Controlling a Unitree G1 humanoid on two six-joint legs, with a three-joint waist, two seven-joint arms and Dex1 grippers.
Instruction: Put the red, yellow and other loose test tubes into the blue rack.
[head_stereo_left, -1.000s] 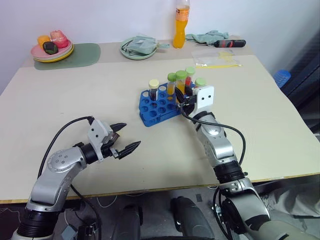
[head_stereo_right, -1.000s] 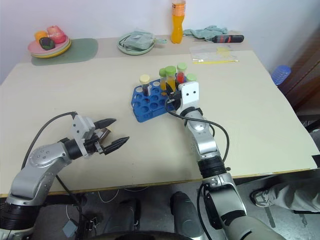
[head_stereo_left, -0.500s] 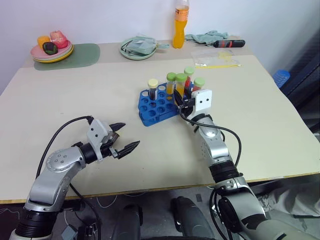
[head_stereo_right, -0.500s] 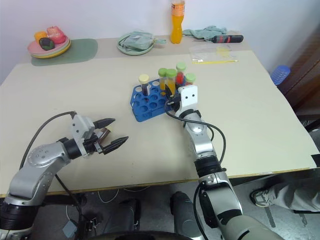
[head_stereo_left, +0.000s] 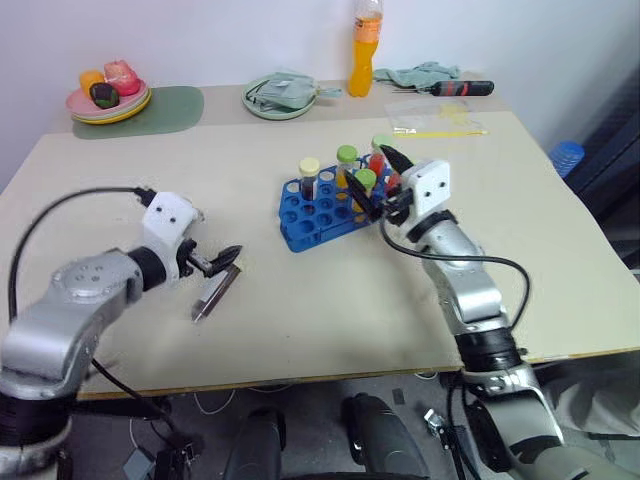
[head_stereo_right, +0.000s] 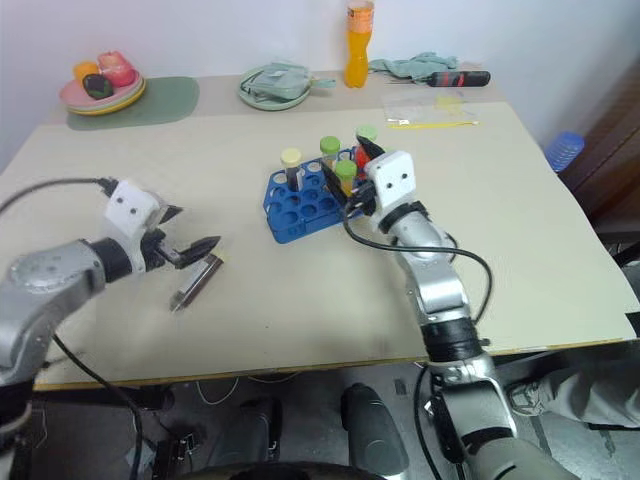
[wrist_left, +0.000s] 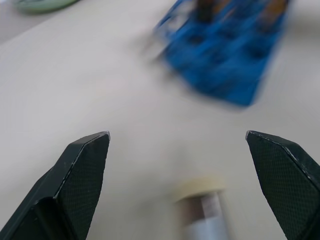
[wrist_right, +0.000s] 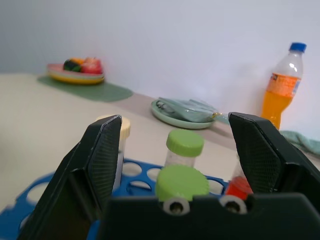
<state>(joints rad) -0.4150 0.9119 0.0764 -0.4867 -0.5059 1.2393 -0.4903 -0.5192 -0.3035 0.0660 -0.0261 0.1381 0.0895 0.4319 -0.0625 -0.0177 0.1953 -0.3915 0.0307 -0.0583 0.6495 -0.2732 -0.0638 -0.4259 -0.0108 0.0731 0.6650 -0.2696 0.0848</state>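
Observation:
My left gripper should lower about 5 cm next and only then close on the tube lying on the table, since bare table shows between my fingertips and its cream cap.
The blue rack (head_stereo_left: 305, 222) stands mid-table with several tubes upright in it: a cream-capped one (head_stereo_left: 307, 170), green-capped ones (head_stereo_left: 346, 156) and one with red liquid (head_stereo_left: 378, 164). My right gripper (head_stereo_left: 375, 180) hovers open just above the rack's right end, and a green cap (wrist_right: 181, 182) sits between its spread fingers without touching them. One loose test tube (head_stereo_left: 215, 293) with dark liquid and a cream cap (wrist_left: 201, 189) lies flat on the table. My left gripper (head_stereo_left: 215, 262) is open just above and behind it, with its fingers wide to either side.
At the table's back stand an orange drink bottle (head_stereo_left: 364, 50), a pale green plate (head_stereo_left: 280, 97) with a cloth, a plate of food (head_stereo_left: 107, 98) on a green mat, a screwdriver (head_stereo_left: 460, 87) and a plastic bag (head_stereo_left: 430, 115). The near table edge (head_stereo_left: 300, 378) lies close below the arms.
My right gripper has opened and lifted back off the rack, leaving a green-capped tube standing in it. My left gripper has swung left and tipped downward, uncovering the lying tube.

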